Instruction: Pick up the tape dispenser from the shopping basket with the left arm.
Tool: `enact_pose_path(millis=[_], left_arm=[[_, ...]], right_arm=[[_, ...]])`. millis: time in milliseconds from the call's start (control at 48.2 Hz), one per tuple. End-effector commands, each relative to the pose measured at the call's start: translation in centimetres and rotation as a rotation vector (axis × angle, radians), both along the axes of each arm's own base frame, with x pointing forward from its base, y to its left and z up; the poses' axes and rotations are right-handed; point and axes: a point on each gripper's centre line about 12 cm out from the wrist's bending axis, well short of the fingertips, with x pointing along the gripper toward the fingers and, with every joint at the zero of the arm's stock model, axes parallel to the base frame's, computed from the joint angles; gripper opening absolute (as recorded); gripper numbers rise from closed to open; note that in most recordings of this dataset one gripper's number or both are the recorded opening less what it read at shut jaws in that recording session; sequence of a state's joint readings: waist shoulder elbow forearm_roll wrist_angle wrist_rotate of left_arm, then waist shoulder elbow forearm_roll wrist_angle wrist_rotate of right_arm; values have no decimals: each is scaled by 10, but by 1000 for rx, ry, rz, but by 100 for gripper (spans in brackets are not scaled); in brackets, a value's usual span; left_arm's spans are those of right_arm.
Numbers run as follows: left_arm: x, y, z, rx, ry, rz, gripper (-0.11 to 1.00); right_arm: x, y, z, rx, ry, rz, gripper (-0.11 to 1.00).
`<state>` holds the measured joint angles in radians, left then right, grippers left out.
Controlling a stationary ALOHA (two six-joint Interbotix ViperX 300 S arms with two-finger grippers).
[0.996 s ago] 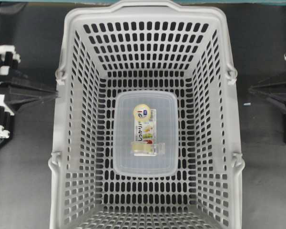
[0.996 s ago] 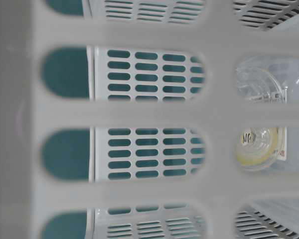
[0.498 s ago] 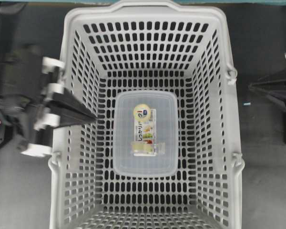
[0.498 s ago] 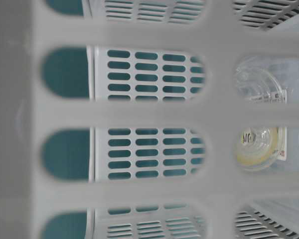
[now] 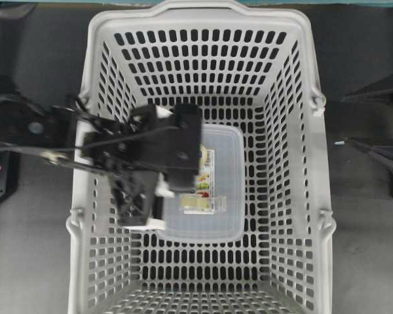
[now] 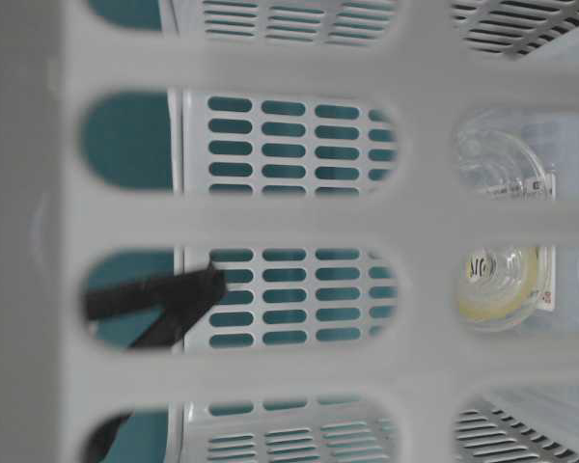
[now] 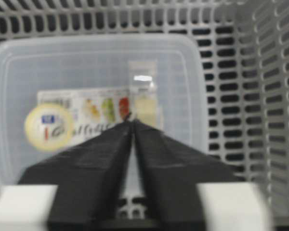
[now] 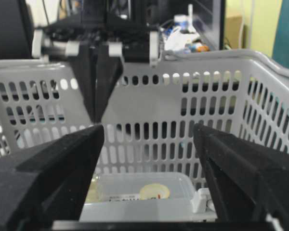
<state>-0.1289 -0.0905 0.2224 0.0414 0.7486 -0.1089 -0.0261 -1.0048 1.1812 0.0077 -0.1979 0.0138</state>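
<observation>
The yellow tape roll (image 5: pixel 195 202) fills one bulky end of the tape dispenser, so my left gripper will grab that end by its sides next.
The food container (image 5: pixel 213 186), a flat translucent box with a white label and a clear tape dispenser with yellow tape lying across that label, lies on the floor of the light-grey shopping basket (image 5: pixel 203 12). It also shows in the left wrist view (image 7: pixel 86 72), the right wrist view (image 8: pixel 144 197) and the table-level view (image 6: pixel 502 289). The left arm (image 5: pixel 150 150) reaches over the basket's left wall and covers the box's left edge. My left gripper (image 7: pixel 131 121) is shut and empty, pointing down above the label, apart from the box; it also shows in the right wrist view (image 8: pixel 96 122). My right gripper (image 5: pixel 345 119) is open outside the right wall.
The basket's slotted walls (image 7: pixel 265 72) stand close around the box, with perforated floor showing on all sides. A dark tabletop (image 5: pixel 367 229) lies around the basket. A black finger (image 6: pixel 164 299) shows through the near wall in the table-level view.
The left arm has swung from outside the basket's left wall in over the box, its gripper now pointing down and shut. The right gripper's jaws have opened. The box has not moved.
</observation>
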Motion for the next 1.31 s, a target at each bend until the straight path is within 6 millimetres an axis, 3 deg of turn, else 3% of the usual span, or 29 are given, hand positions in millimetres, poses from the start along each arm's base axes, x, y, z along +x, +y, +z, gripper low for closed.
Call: enact_pose_path(millis=[0,145,270,602,664,747,871,1099,1286], left_arm=[[10,-6,0,1,1,-11,22],[21,-13,-22,8,65,-20,67],[29,-16,-42,14,109,-22,90],[34,-17,-85,32,211,-26,83],[33,-17,-85,32,212,-26,77],[33,-18,-85,35,218,-32,60],[33,-18,-64,39,196,-40,27],[31,-15,25,34,161,-24,28],[16,-12,104,26,157,-7,28]], right_arm=[[0,-1,4,4,-15,-3,72],[-3,-1,6,4,-26,-3,71],[-5,0,6,4,-20,-3,71],[-9,0,6,4,-8,-3,71],[-10,0,5,6,-5,-3,71],[-11,0,4,5,-2,-3,71],[-11,0,3,5,4,-1,71],[-13,0,4,5,-5,-3,71],[-13,0,5,6,-6,-1,71]])
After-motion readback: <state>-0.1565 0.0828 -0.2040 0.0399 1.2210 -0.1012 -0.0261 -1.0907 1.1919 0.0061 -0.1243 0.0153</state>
